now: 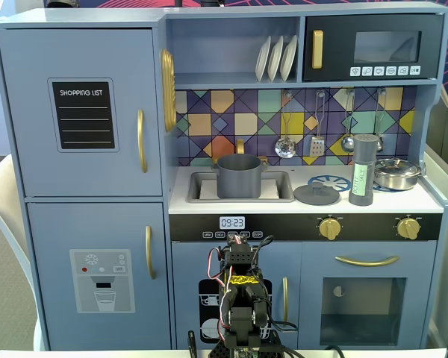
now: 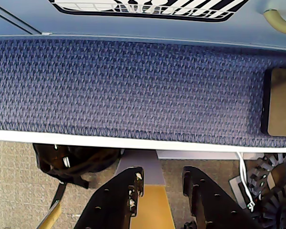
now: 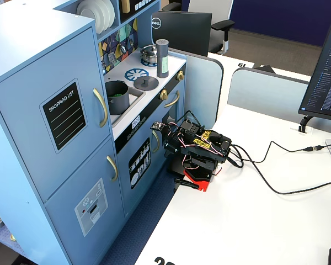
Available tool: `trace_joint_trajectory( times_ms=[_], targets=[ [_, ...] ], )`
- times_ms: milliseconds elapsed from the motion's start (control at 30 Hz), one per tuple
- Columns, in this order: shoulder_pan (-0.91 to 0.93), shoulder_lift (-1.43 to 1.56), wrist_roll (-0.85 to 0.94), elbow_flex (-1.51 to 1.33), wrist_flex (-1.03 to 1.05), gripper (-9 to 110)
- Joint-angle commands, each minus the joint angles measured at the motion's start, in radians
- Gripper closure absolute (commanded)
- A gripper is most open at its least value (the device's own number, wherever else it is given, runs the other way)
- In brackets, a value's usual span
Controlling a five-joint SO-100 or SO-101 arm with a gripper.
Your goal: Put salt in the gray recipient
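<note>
The salt shaker should shake salt into the grey pot (image 1: 239, 175), so my gripper needs to grab the shaker by its labelled middle (image 1: 361, 178) next.
The salt is a tall grey cylinder shaker (image 1: 364, 170) standing on the toy kitchen's counter at the right, next to a silver pan (image 1: 396, 173). It also shows in the other fixed view (image 3: 163, 57). The grey pot (image 1: 239, 175) stands in the sink, with something green inside it (image 3: 117, 96). Its grey lid (image 1: 316, 195) lies on the counter between the pot and the shaker. My arm (image 1: 239, 294) is folded low in front of the kitchen (image 3: 198, 150), just below the counter. In the wrist view my gripper (image 2: 163, 175) is open and empty.
The wrist view shows blue woven fabric (image 2: 133, 86), the kitchen's base above it, and a black bag (image 2: 76, 160) on beige floor. The arm stands on a white table (image 3: 254, 221) with cables (image 3: 276, 185). A monitor (image 3: 325, 66) stands at the right.
</note>
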State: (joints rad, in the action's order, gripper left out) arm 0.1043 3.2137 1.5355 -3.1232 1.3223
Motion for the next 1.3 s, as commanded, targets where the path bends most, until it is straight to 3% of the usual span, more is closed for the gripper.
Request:
trace_joint_trajectory(
  times_ms=[0, 333, 500, 600, 767, 900, 1267],
  targets=[
    [-0.072, 0.006, -0.002, 0.006, 0.005, 101],
    [-0.043, -0.008, 0.017, 0.009, -0.011, 101],
    [0.137, -0.161, -0.071, 0.285, -0.094, 101],
    [0.345, -0.216, -0.015, 0.499, -0.155, 101],
    [0.684, -0.282, 0.110, 0.696, -0.443, 101],
    [0.822, -0.425, 0.101, 0.795, -0.776, 101],
    [0.867, -0.830, -0.015, 0.971, -1.267, 50]
  ],
)
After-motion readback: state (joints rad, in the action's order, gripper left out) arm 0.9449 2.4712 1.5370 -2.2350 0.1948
